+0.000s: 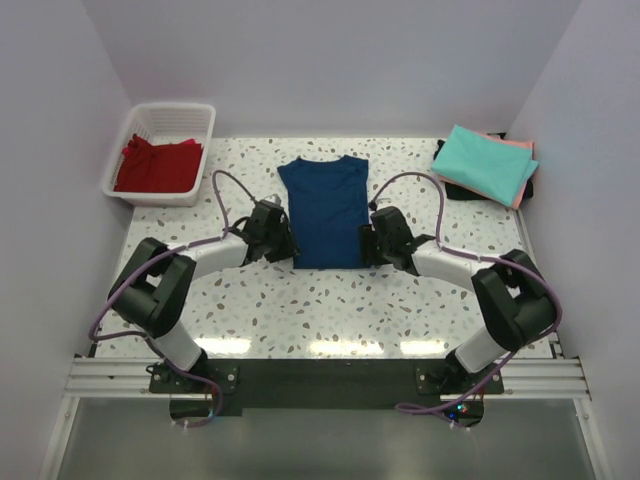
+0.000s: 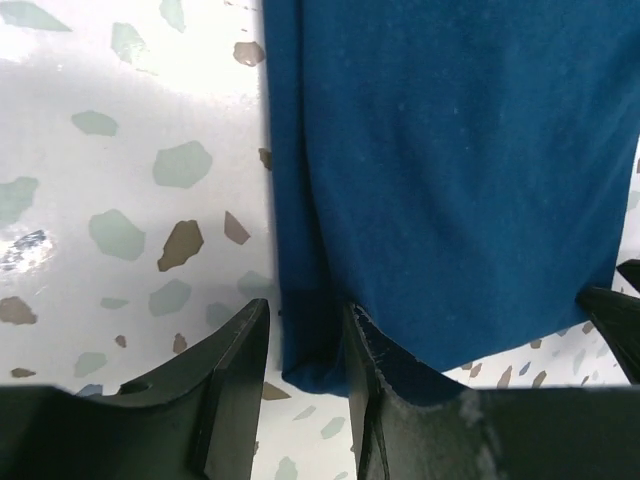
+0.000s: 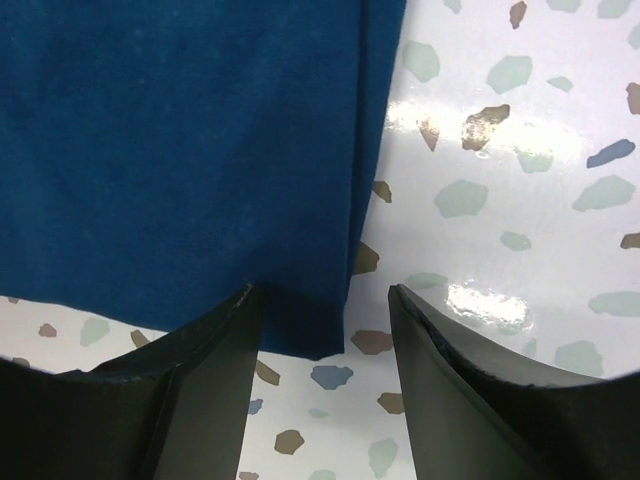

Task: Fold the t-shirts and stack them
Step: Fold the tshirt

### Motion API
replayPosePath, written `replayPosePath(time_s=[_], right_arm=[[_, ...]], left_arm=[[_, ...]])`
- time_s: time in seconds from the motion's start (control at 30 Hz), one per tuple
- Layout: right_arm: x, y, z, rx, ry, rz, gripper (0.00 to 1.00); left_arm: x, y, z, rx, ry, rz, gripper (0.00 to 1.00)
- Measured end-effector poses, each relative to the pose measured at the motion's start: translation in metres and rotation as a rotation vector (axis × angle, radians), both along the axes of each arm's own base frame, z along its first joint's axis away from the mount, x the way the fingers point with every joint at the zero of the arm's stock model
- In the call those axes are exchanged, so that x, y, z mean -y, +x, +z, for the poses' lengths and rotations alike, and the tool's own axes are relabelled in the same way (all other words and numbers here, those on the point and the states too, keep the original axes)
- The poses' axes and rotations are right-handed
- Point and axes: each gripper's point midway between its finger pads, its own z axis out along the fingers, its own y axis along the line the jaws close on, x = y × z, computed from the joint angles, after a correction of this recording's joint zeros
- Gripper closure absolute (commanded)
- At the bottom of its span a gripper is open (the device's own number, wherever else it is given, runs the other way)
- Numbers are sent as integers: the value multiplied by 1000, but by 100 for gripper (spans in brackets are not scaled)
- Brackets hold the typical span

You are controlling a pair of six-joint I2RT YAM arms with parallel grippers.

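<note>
My left gripper grabs the navy blue t-shirt's near hem corner [image 1: 297,264] [image 2: 313,357] next, opposite the collar, to fold that end of the t-shirt over toward the collar.
A navy blue t-shirt [image 1: 323,210] lies flat mid-table, folded into a long strip with its collar at the far end. My left gripper [image 1: 285,246] sits at its near left corner and my right gripper [image 1: 368,246] at its near right corner. In the left wrist view the navy t-shirt [image 2: 450,170] has its corner between the parted fingers of the left gripper [image 2: 306,305], unpinched. In the right wrist view the shirt's [image 3: 180,150] corner sits just inside the open right gripper [image 3: 322,290], beside the left finger. A red t-shirt [image 1: 158,165] lies in a basket. A teal t-shirt [image 1: 482,160] tops a salmon-pink one [image 1: 524,172].
The white basket [image 1: 205,125] stands at the back left corner. The folded pile at the back right rests on something dark [image 1: 458,190]. Pale walls close in the speckled table [image 1: 330,310] on the left, back and right.
</note>
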Motion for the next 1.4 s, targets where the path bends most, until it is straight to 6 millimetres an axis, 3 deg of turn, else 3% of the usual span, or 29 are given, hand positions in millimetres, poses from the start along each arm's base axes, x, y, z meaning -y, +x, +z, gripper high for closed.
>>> replayPosePath(time_s=[0.33, 0.63, 0.87, 1.0, 1.2, 1.4], right_arm=[[-12, -9, -8, -44, 82, 6, 66], [-16, -14, -12, -55, 123, 0, 66], [-17, -13, -12, -51, 129, -1, 66], [-17, -13, -12, -52, 131, -4, 66], [-17, -13, -12, -52, 132, -6, 67], [-17, -13, -12, -51, 132, -6, 67]], left_arm=[[13, -3, -4, -25, -58, -33, 60], [8, -17, -3, -25, -74, -35, 60], [6, -19, 30, 52, -112, -37, 60], [8, -17, 37, 65, -121, -40, 59], [7, -22, 28, 31, -105, -45, 58], [13, -28, 7, -26, -85, -65, 57]])
